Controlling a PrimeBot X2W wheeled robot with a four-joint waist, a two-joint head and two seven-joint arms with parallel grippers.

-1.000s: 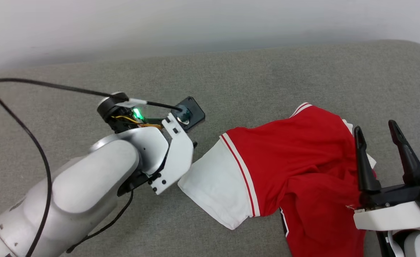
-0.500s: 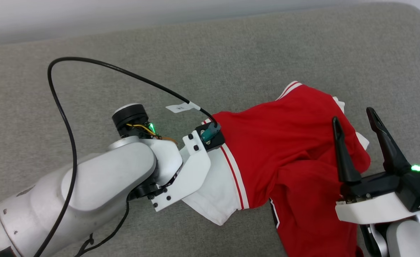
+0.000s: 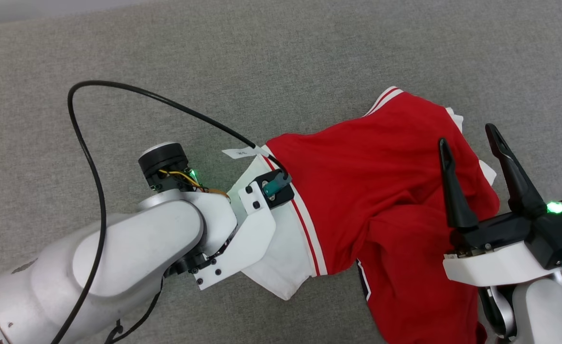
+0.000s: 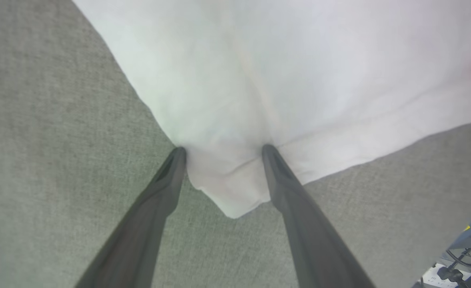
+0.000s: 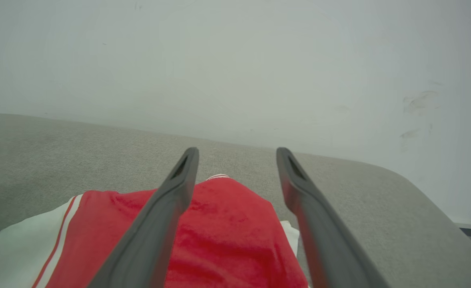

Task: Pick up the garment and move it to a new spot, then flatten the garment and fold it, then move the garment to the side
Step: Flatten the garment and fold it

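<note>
The white sleeve (image 4: 286,81) lies flat on the grey surface. My left gripper needs to grab the sleeve next by its tip corner (image 4: 231,189), which is narrow enough for my fingers.
The garment (image 3: 366,181), red with a white short sleeve (image 3: 281,258) and red-white stripe trim, lies crumpled on the grey fabric surface (image 3: 261,62), centre-right in the head view. A sliver of black, white-edged print (image 3: 363,283) peeks from a fold. My left wrist (image 3: 257,210) hangs over the sleeve and hides its fingers there. In the left wrist view my left gripper (image 4: 223,149) is open, both tips pressed onto the white sleeve (image 4: 299,72), its corner lying between them. My right gripper (image 3: 468,136) stands open above the garment's right part, nothing between its fingers (image 5: 237,150), red cloth (image 5: 227,224) below.
A black cable (image 3: 90,143) loops from my left wrist out over the grey surface. A pale wall (image 5: 235,60) rises behind the surface's far edge. The surface's rounded corner (image 5: 419,192) falls away at the right. Bare fabric stretches left of and behind the garment.
The head camera has tilted down, so the wall nearly left the picture. My left gripper moved right, from beside the sleeve onto it. The right gripper stayed open over the garment.
</note>
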